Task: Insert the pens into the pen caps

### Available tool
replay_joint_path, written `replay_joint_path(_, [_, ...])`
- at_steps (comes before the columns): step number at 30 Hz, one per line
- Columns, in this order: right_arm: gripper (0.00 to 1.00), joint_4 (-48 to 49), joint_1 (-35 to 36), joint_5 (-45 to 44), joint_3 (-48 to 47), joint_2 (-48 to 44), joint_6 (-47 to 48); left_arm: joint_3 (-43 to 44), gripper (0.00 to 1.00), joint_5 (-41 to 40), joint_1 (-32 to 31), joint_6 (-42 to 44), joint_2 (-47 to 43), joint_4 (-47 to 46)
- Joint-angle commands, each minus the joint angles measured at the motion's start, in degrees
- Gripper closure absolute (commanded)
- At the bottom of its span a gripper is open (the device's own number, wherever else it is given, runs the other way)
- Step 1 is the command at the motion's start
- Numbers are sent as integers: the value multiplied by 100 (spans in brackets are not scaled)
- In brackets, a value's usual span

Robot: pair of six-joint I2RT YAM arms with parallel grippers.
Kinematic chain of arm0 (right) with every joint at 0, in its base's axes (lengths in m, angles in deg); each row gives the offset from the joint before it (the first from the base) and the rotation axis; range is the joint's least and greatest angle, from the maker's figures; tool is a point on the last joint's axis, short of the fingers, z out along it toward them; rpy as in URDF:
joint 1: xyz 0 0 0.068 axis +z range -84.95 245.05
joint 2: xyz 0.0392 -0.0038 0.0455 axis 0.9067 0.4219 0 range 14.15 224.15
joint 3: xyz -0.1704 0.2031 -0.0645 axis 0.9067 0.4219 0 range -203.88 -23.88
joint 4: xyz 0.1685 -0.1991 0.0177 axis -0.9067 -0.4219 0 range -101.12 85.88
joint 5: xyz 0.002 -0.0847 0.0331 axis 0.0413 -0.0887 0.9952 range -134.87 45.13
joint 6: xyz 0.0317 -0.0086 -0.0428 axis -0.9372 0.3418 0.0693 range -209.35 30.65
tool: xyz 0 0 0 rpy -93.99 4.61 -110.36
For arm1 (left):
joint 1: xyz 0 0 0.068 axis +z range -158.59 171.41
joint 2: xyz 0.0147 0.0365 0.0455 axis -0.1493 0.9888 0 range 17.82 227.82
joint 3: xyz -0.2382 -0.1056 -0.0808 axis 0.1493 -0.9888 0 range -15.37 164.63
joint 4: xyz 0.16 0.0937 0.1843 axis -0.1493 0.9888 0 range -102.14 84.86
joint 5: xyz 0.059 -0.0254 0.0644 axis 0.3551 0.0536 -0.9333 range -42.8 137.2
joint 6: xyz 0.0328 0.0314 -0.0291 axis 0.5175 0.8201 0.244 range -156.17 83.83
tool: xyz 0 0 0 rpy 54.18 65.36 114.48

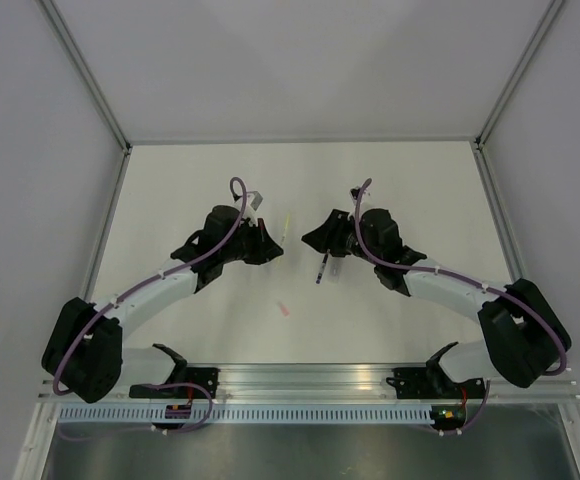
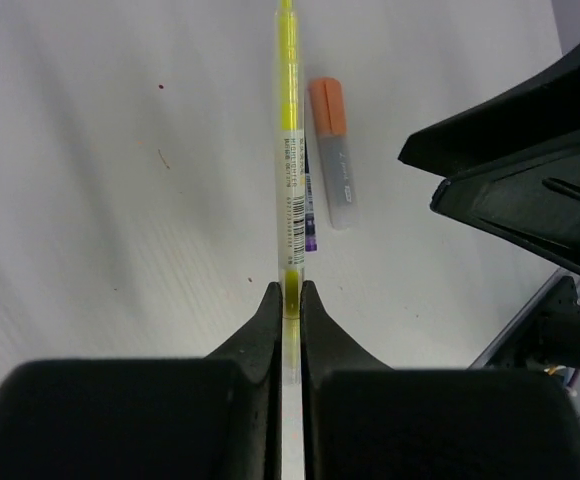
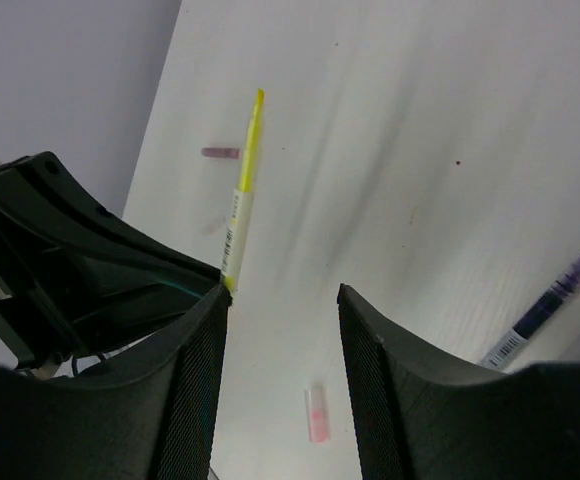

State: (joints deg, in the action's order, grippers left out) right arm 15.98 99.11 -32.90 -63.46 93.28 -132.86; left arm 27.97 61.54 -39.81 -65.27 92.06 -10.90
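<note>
I will grab the yellow pen [image 2: 289, 150] next with my right gripper, by the pen's labelled body near the left gripper, so the pen's tip stays free to go into its cap.
My left gripper [image 2: 290, 290] is shut on the yellow pen [image 2: 289, 150], which sticks straight out past the fingertips above the table. It shows in the top view [image 1: 285, 228] and the right wrist view [image 3: 243, 195] too. The grey pen with an orange tip [image 2: 334, 150] and the dark purple pen [image 2: 311, 236] lie on the table below it. My right gripper [image 3: 282, 295] is open and empty, facing the left gripper [image 1: 273, 245] closely. A pale pink pen cap [image 3: 317, 413] lies on the table under it, and it also shows in the top view [image 1: 284, 309]. The orange cap is not visible as a separate piece.
A small dark pink piece [image 3: 220, 153] lies on the table beyond the yellow pen. The purple pen [image 1: 321, 268] lies under the right gripper [image 1: 313, 240]. White walls with metal posts [image 1: 90, 75] enclose the white table [image 1: 420, 190].
</note>
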Motion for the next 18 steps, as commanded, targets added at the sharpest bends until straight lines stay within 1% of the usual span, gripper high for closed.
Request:
replay_joint_path(1, [46, 1065, 153, 165, -270, 181, -369, -167, 98, 569, 11, -297, -164, -633])
replay_joint_path(5, [46, 1522, 241, 166, -314, 462, -501, -272, 98, 779, 11, -394, -190, -844])
replay_joint_path(8, [46, 1550, 311, 78, -428, 699, -545, -334, 98, 973, 11, -473, -234, -1002])
replay_joint_path(14, [47, 1699, 434, 60, -578, 1051, -624, -378, 98, 929, 11, -438, -418, -976])
replay_joint_path(17, [48, 1726, 496, 60, -631, 1121, -642, -431, 98, 903, 11, -456, -471, -985])
replay_joint_path(18, [50, 1743, 513, 69, -631, 1113, -650, -439, 98, 894, 11, -456, -506, -994])
